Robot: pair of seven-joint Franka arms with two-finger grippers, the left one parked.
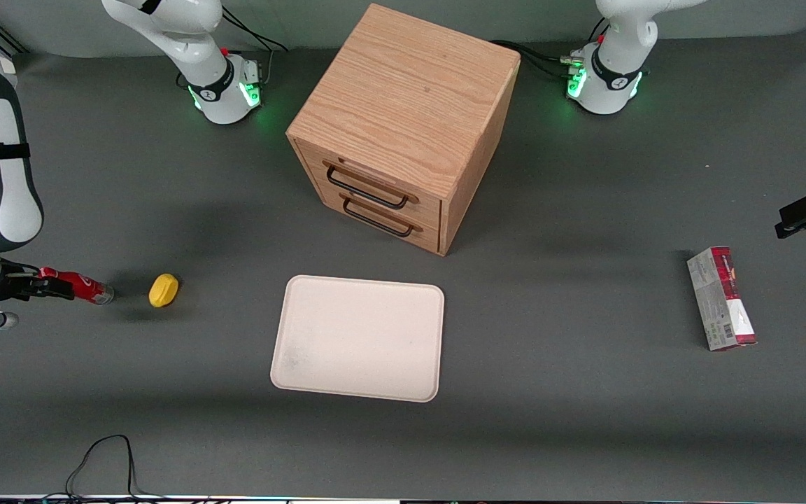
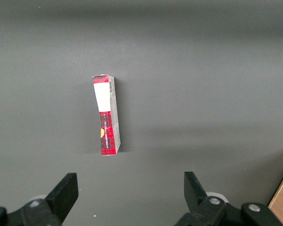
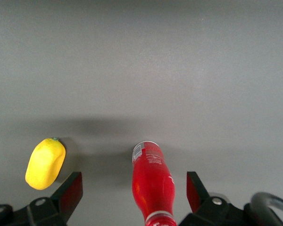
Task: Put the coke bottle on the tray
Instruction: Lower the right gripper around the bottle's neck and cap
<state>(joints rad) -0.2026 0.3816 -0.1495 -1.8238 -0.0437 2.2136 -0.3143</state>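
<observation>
My right gripper grabs the coke bottle by its red cap [image 3: 161, 220] next, to place it on the tray.
The coke bottle [image 1: 75, 286] stands upright on the grey table toward the working arm's end, its silvery base near a yellow lemon-like lump [image 1: 164, 290]. My right gripper [image 1: 38, 282] is low at the bottle's cap end, open, with a finger on each side of the bottle and a gap on both sides. In the right wrist view the red bottle [image 3: 152, 183] stands between the gripper's [image 3: 133, 193] two fingers, nearer to one of them, with the lump [image 3: 45, 163] beside it. The cream-white tray [image 1: 357, 339] lies bare near the table's middle, in front of the cabinet.
A wooden two-drawer cabinet [image 1: 403, 126] stands farther from the front camera than the tray. A red and grey carton [image 1: 721, 297] lies toward the parked arm's end, also in the left wrist view [image 2: 106, 115]. A black cable [image 1: 105, 455] loops at the near edge.
</observation>
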